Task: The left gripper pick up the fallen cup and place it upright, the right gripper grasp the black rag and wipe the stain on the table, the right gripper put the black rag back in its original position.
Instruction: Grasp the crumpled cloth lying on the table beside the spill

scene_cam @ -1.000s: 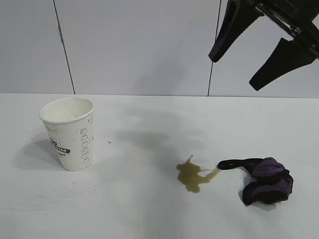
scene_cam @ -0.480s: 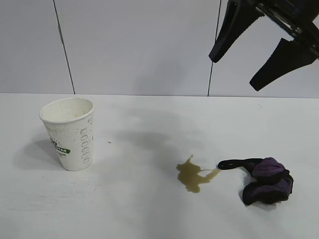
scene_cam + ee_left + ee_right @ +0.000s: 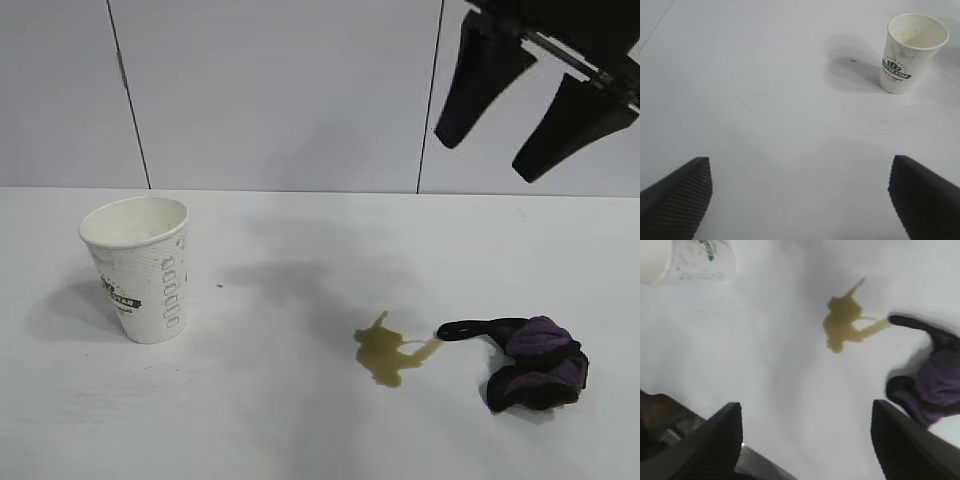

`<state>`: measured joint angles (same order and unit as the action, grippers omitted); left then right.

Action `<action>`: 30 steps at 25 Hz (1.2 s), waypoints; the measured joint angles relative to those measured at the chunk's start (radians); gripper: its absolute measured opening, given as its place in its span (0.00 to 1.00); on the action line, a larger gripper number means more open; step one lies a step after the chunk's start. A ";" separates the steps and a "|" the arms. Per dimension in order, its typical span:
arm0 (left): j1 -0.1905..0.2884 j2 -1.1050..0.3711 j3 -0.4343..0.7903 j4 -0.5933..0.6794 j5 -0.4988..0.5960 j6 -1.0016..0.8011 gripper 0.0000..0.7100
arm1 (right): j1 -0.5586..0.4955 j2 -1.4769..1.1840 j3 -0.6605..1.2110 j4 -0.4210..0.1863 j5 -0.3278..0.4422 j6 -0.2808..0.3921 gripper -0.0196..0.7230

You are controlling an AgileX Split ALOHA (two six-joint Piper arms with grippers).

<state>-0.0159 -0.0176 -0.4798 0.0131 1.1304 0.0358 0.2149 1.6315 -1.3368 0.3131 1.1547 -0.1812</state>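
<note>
I should next grab the black rag's raised purple middle with my right gripper: its dark tail (image 3: 478,328) lies flat.
The white paper cup (image 3: 138,266) stands upright at the left of the table (image 3: 300,430), also in the left wrist view (image 3: 909,51), with nothing touching it. The yellowish-brown stain (image 3: 388,352) lies near the middle, its thin streak reaching the black rag (image 3: 535,362), a black and purple lump at the right. My right gripper (image 3: 488,160) hangs open high above the rag, nothing between its fingers; its wrist view shows the stain (image 3: 844,323), the rag (image 3: 932,385) and part of the cup (image 3: 687,259). My left gripper (image 3: 800,192) is open over bare table, far from the cup.
A grey panelled wall (image 3: 270,90) with dark seams stands behind the table. In the right wrist view the table's near edge (image 3: 757,465) shows below the fingers, with something dark beyond it.
The right gripper has shifted slightly to the right and turned more upright. Cup, stain and rag lie where they were.
</note>
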 joint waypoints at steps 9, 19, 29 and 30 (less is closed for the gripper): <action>-0.001 0.000 0.000 0.000 -0.001 0.000 0.97 | 0.066 0.139 0.000 -0.184 -0.008 0.080 0.69; -0.001 0.001 0.000 0.000 -0.001 -0.001 0.97 | 0.066 0.234 0.125 -0.285 -0.114 0.107 0.69; -0.001 0.001 0.000 0.000 -0.001 -0.001 0.97 | 0.066 0.234 0.315 -0.322 -0.411 0.149 0.69; -0.001 0.001 0.000 0.000 -0.001 -0.002 0.97 | 0.066 0.234 0.335 -0.330 -0.436 0.151 0.69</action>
<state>-0.0170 -0.0168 -0.4798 0.0131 1.1296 0.0337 0.2805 1.8658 -1.0022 -0.0170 0.7188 -0.0304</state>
